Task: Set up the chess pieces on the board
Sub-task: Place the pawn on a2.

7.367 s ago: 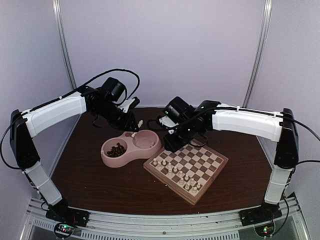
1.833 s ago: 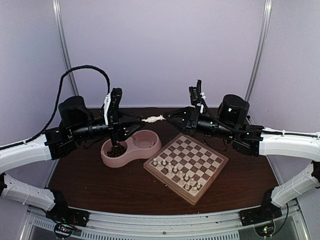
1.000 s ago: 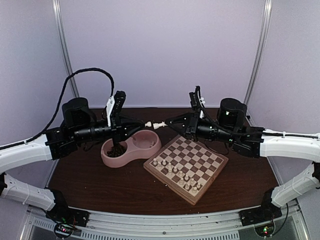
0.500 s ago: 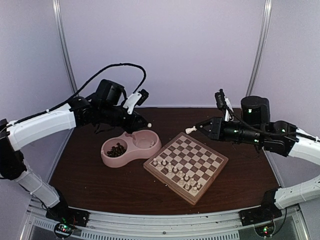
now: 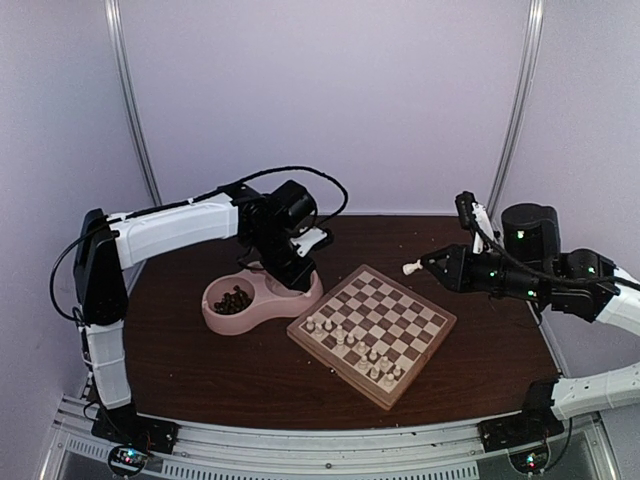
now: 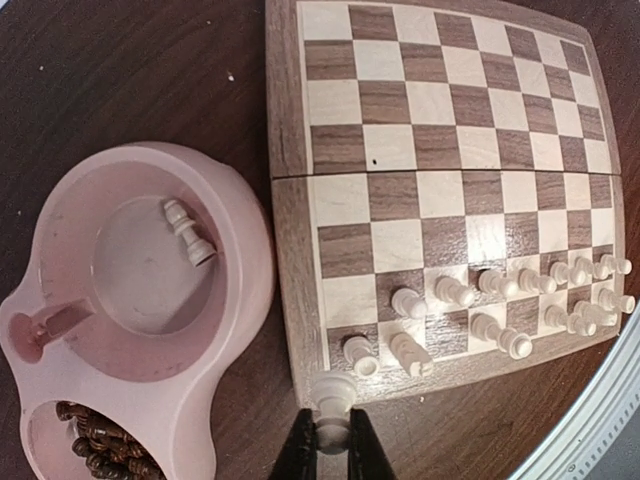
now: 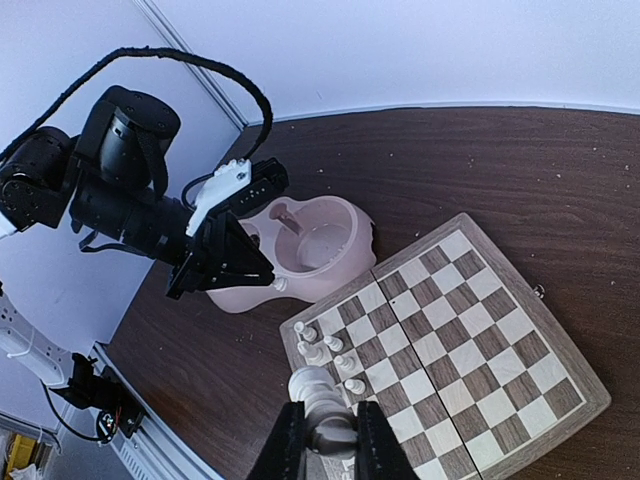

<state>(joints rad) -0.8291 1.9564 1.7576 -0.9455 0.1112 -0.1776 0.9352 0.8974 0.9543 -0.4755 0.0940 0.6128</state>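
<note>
The cream piece hangs off the board's edge and would miss if released now. My left gripper should keep hold and first lower about 8 cm and move about 3 cm to the right, then let go on the board's free edge square.
The board [image 5: 412,322] lies at mid-table, with several cream chess pieces [image 5: 350,350] standing in two rows along its near-left edge. My left gripper [image 5: 302,282] hangs low between the pink dish and the board's left corner. It is shut on a cream piece [image 6: 333,395], base forward, just off the board's [image 6: 440,100] rim. My right gripper [image 5: 424,265] floats above the board's far-right edge, shut on a taller cream piece [image 5: 409,267], which the right wrist view shows [image 7: 320,383] over the board [image 7: 480,330].
A pink double-bowl dish [image 5: 262,302] sits left of the board. One bowl holds a single cream piece [image 6: 188,232], the other several dark brown pieces [image 5: 233,299]. The left arm [image 7: 130,210] reaches over the dish. The rest of the table is dark wood.
The left arm has swung right and down, from above the dish's far side to the board's left corner. The right gripper has drawn back rightward with its piece.
</note>
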